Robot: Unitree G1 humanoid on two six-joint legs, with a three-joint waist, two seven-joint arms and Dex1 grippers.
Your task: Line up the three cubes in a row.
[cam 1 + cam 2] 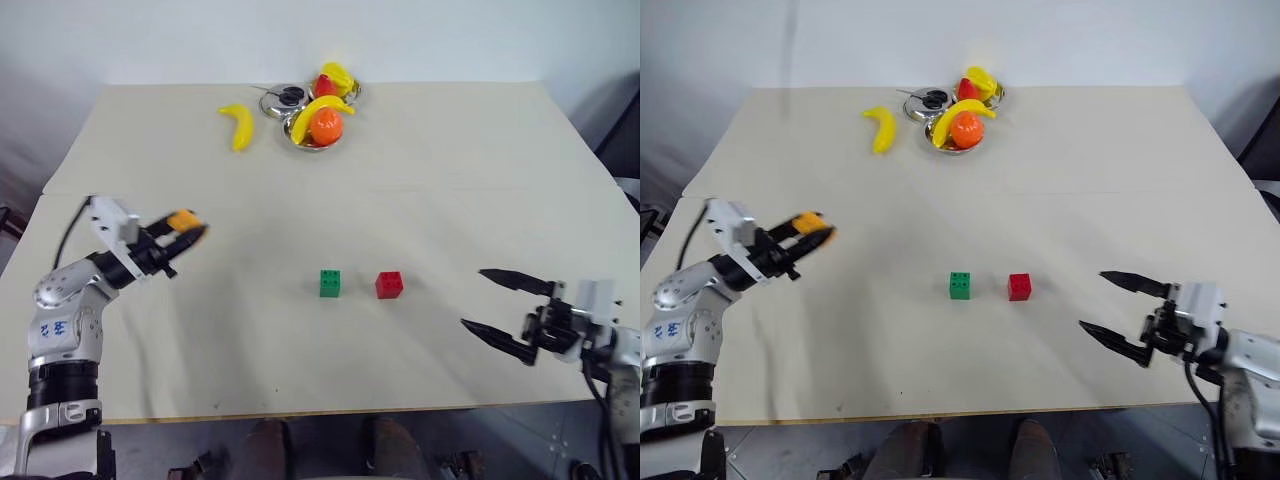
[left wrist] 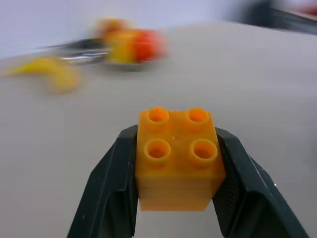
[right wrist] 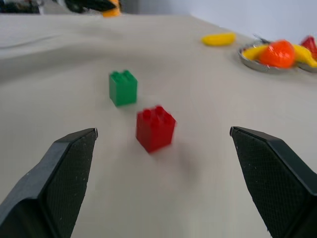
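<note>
My left gripper needs to keep holding the orange-yellow cube (image 1: 186, 221) and move it about 9 cm toward the green cube (image 1: 330, 283) and about 6 cm down before letting go. The cube is high above the table and far from the green cube, so it would fall if I opened the gripper now.
The orange-yellow cube (image 2: 178, 158) sits clamped between the fingers of my left gripper (image 1: 185, 232), which is shut on it over the table's left side. In the middle of the table (image 1: 450, 180) the green cube (image 1: 330, 283) and the red cube (image 1: 389, 285) stand side by side with a small gap between them. My right gripper (image 1: 490, 300) hovers wide open at the right, pointing toward the red cube (image 3: 155, 128) and well short of it, with nothing between its fingers.
At the far edge, small metal bowls (image 1: 313, 135) hold an orange, bananas and a red fruit. A loose banana (image 1: 238, 125) lies to their left. The table's front edge runs just under both arms.
</note>
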